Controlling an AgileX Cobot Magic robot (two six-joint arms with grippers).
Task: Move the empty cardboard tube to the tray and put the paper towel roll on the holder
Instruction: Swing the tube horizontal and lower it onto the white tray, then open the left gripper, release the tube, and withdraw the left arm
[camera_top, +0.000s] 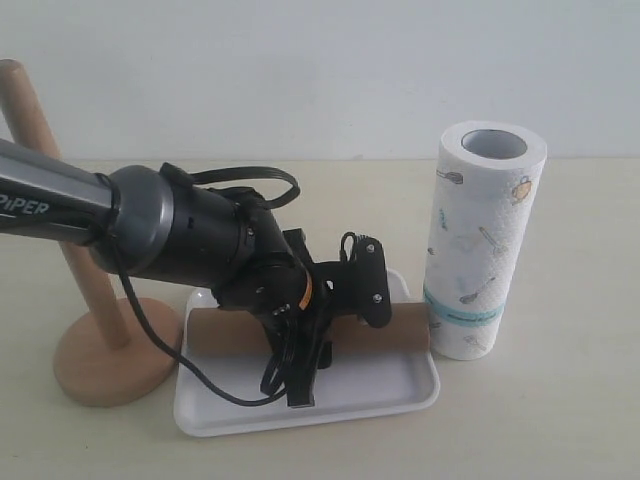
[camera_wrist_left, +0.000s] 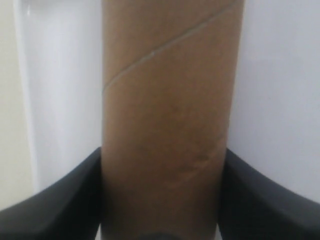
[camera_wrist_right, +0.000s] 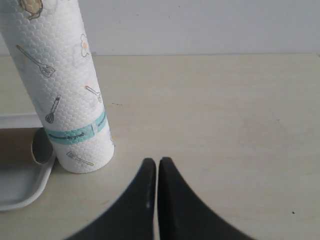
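The cardboard tube (camera_top: 222, 331) is level in the white tray, inside the tray's rim, so my left gripper should open now.
The empty cardboard tube (camera_top: 222, 331) lies lengthwise in the white tray (camera_top: 300, 424). My left gripper (camera_top: 300, 355) reaches down over its middle and is shut on it; in the left wrist view the brown tube (camera_wrist_left: 170, 100) fills the gap and both black fingers (camera_wrist_left: 75, 195) press its sides. The paper towel roll (camera_top: 485, 240) stands upright just right of the tray, close to the tube's end. The wooden holder (camera_top: 108, 365) stands left of the tray, its post bare. My right gripper (camera_wrist_right: 157, 161) is shut on nothing, over bare table near the roll (camera_wrist_right: 65, 100).
The left arm's dark body and cables cross over the holder's post and the tray's left half. In the right wrist view the tube's open end (camera_wrist_right: 42, 147) and a tray corner (camera_wrist_right: 20, 187) sit beside the roll. A pale wall backs the table.
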